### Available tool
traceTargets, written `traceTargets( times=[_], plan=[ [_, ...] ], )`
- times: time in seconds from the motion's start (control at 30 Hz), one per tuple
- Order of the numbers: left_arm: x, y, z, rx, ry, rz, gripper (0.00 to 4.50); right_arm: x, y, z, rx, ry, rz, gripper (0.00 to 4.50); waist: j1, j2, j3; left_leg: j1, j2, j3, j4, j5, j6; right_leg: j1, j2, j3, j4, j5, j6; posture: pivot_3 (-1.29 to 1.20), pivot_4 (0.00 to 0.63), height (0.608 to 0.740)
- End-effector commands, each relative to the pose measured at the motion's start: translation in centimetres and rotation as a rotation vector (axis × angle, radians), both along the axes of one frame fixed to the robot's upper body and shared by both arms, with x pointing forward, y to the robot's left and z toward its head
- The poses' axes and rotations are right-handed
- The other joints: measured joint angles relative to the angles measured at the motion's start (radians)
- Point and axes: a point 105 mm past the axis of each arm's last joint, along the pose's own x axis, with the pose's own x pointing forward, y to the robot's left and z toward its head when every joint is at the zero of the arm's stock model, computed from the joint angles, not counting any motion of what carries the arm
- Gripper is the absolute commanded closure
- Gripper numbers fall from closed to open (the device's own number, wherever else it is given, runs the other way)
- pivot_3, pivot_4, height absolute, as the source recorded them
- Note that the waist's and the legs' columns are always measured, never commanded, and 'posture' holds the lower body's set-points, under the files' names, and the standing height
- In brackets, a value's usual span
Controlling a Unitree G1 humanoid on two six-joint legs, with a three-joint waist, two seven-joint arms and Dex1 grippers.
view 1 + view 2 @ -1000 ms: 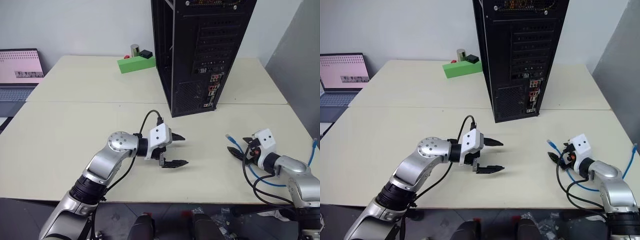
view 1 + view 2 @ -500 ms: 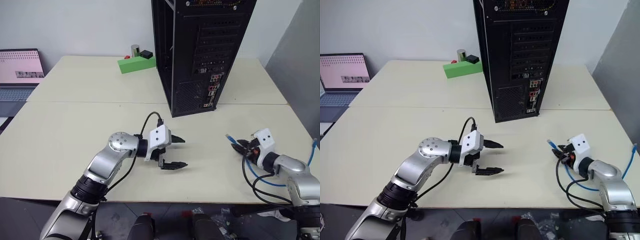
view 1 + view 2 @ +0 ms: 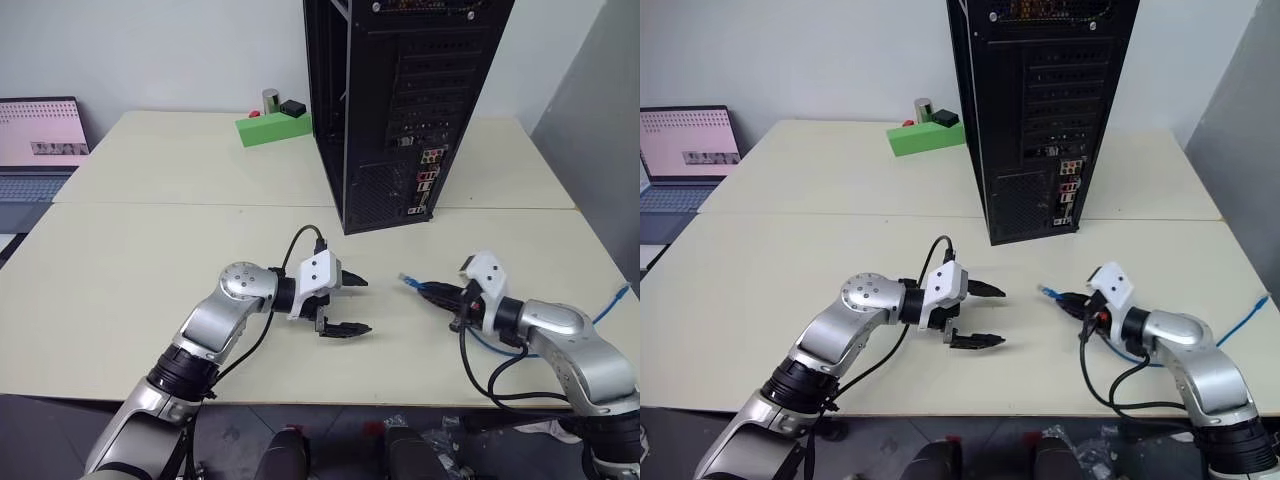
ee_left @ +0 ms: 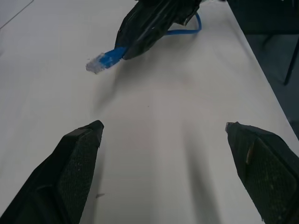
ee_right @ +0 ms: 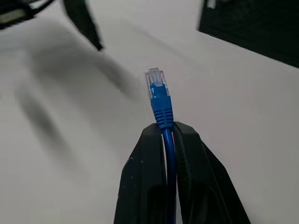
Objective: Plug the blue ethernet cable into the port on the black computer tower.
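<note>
The robot's right gripper stays shut on the cord just behind the plug, so the left gripper will next grab the ethernet cable by its exposed clear plug [image 3: 405, 278] [image 4: 96, 63].
The blue ethernet cable [image 3: 405, 280] sticks out of my right gripper [image 3: 427, 289], which is shut on the cord just behind its clear plug [image 5: 156, 78]. The plug hangs a little above the table and points toward my left gripper [image 3: 355, 305]. The rest of the cord trails back to the table's right edge [image 3: 618, 298]. My left gripper is open and empty, a short way from the plug [image 4: 99, 62]. The black computer tower [image 3: 400, 100] stands upright behind both grippers, rear face toward me. The port lies among its coloured connectors [image 3: 427, 172], too small to single out.
A green block [image 3: 272, 127] with small items on top sits left of the tower at the back. An open laptop [image 3: 38, 140] stands at the far left. A grey panel [image 3: 600, 110] rises beyond the table's right side.
My right gripper shut on the blue cable near its plug, lifted it and carried it left toward the left gripper. The left gripper stayed in place, open.
</note>
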Motion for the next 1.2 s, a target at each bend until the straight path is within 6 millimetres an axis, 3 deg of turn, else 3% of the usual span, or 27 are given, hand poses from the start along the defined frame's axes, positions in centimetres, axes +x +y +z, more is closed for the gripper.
traceTargets(
  times=[0.03,0.43,0.57,0.67,1.1,1.2],
  plan=[
    [0.2,0.0,0.5,0.029,-0.062,-0.046,0.0,-1.1,1.7,1.4,-0.02,-0.035,0.104,4.49,-0.001,0.0,0.0,0.0,0.0,0.0,0.0,0.0,0.0,0.0,0.0,0.0,0.0,0.0,0.0,0.0,0.15,0.74],
    [0.6,-0.8,0.7,0.011,-0.075,-0.062,0.0,-1.5,2.9,1.0,-0.065,-0.041,0.161,4.5,-0.001,0.0,0.0,0.0,0.0,0.0,0.0,0.0,0.0,0.0,0.0,0.0,0.0,0.0,0.0,0.0,0.15,0.74],
    [0.6,-0.9,1.0,-0.001,-0.064,-0.066,0.67,-1.5,3.2,1.0,-0.068,-0.043,0.171,4.5,-0.001,0.0,0.0,0.0,0.0,0.0,0.0,0.0,0.0,0.0,0.0,0.0,0.0,0.0,0.0,0.0,0.15,0.74],
    [0.5,-1.0,0.9,0.002,-0.062,-0.071,1.48,-1.5,3.4,1.1,-0.065,-0.048,0.177,4.5,-0.001,0.0,0.0,0.0,0.0,0.0,0.0,0.0,0.0,0.0,0.0,0.0,0.0,0.0,0.0,0.0,0.15,0.74],
    [0.7,-1.3,0.6,-0.003,-0.075,-0.064,4.16,-1.7,3.8,1.2,-0.074,-0.065,0.196,4.5,-0.001,0.0,0.0,0.0,0.0,0.0,0.0,0.0,0.0,0.0,0.0,0.0,0.0,0.0,0.0,0.0,0.15,0.74],
    [0.8,-1.2,0.5,-0.001,-0.082,-0.06,4.19,-1.5,3.7,1.3,-0.072,-0.065,0.197,4.5,-0.001,0.0,0.0,0.0,0.0,-0.001,0.0,0.0,0.0,0.0,0.0,0.0,0.0,0.0,0.0,0.0,0.15,0.74]
  ],
)
